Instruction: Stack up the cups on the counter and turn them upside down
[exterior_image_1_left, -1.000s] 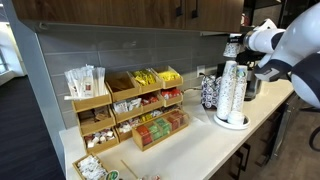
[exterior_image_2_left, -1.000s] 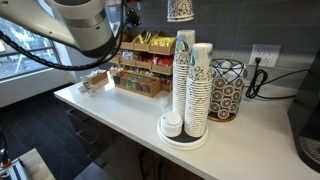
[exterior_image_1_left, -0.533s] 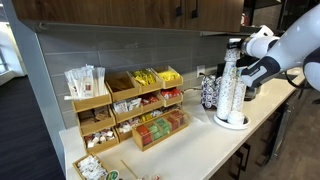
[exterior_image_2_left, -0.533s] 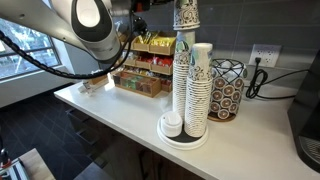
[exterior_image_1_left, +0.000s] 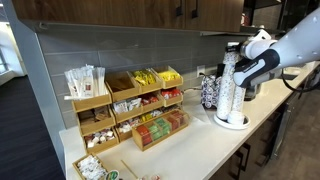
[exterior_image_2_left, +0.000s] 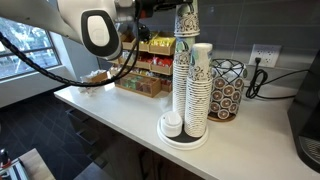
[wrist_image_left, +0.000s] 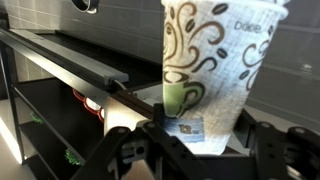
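Note:
I should release the white paper cup: its lower end is lined up at the tall column's top.
My gripper (wrist_image_left: 200, 132) is shut on a white paper cup with a dark greenish coffee-cup print (wrist_image_left: 215, 60). I cannot tell whether it is one cup or two nested. In an exterior view the held cup (exterior_image_2_left: 186, 16) sits on top of one of the tall columns of stacked cups (exterior_image_2_left: 184, 82), over the off-white counter (exterior_image_2_left: 110, 105). In an exterior view the gripper (exterior_image_1_left: 236, 52) is at the top of those columns, and the counter (exterior_image_1_left: 200, 150) runs below. No other patterned cup shows standing loose on the counter.
The tall cup columns (exterior_image_1_left: 232, 90) stand on a round white tray (exterior_image_2_left: 172, 137). A wire holder filled with coffee pods stands behind them. Wooden snack racks (exterior_image_1_left: 130, 110) line the wall. Dark cabinets hang overhead. A machine (exterior_image_2_left: 308, 140) is at the counter's end.
My gripper has moved with the cup toward the tall cup columns and slightly down; the cup now sits over the top of one column. Nothing on the counter has moved.

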